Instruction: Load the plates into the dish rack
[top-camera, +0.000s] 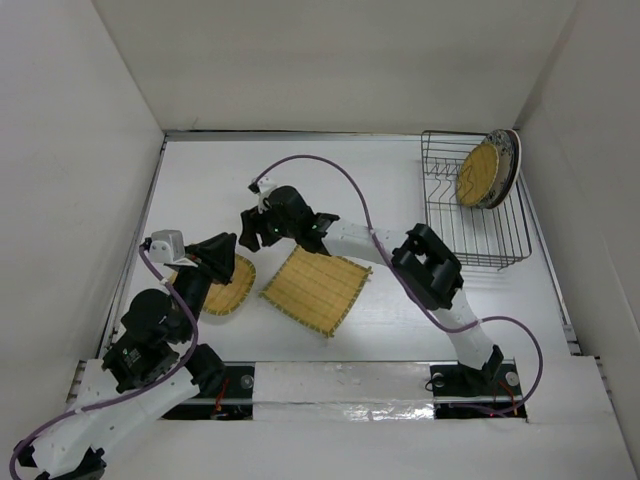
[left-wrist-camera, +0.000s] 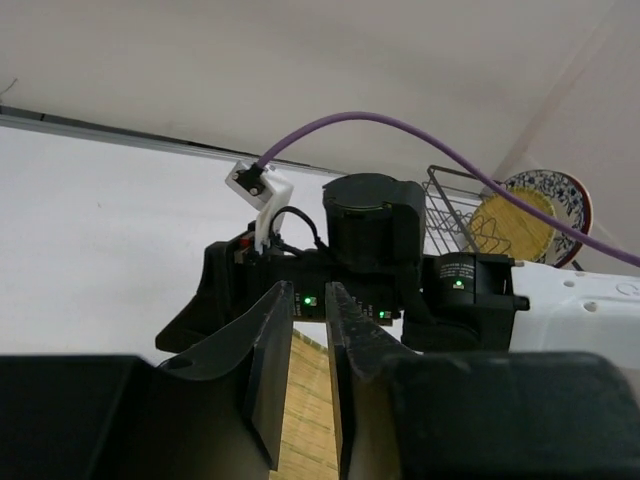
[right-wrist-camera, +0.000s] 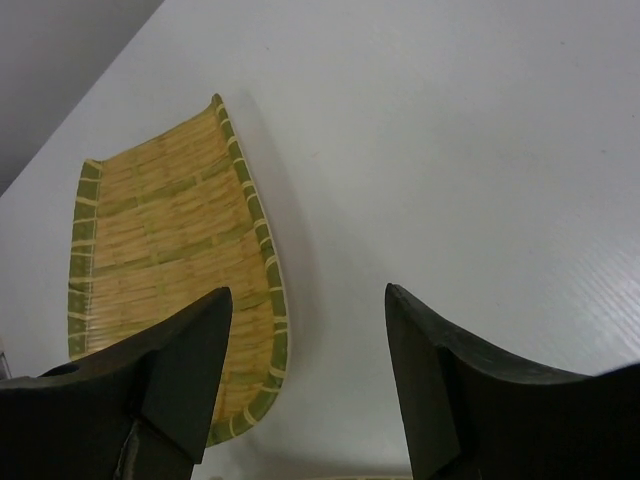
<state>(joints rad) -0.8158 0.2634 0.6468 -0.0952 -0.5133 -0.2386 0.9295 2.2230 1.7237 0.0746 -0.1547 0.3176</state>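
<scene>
The right gripper grips the green-rimmed plate by its far rim (top-camera: 248, 268) next. The opposite edge stays free to load upright into the dish rack (top-camera: 478, 215).
The black wire dish rack (top-camera: 478, 215) stands at the far right. At its far end a yellow woven disc (top-camera: 478, 172) leans upright against a blue-patterned plate (top-camera: 508, 160). The square woven mat (top-camera: 315, 288) lies flat mid-table. A round-ended woven plate (top-camera: 228, 288) lies to its left. My left gripper (top-camera: 222, 268) hovers over that plate's far edge. Its jaws (left-wrist-camera: 309, 290) stand a narrow gap apart with nothing between them, and woven bamboo shows below the gap. My right gripper (top-camera: 248, 238) is wide open (right-wrist-camera: 308, 292) over bare table, the green-rimmed plate (right-wrist-camera: 165, 250) beside its left finger.
White walls close in the table on the left, far and right sides. The right arm (top-camera: 420, 265) stretches across the middle, its purple cable (top-camera: 345, 180) arching above the table. The rack (left-wrist-camera: 455, 215) has free slots on its near side.
</scene>
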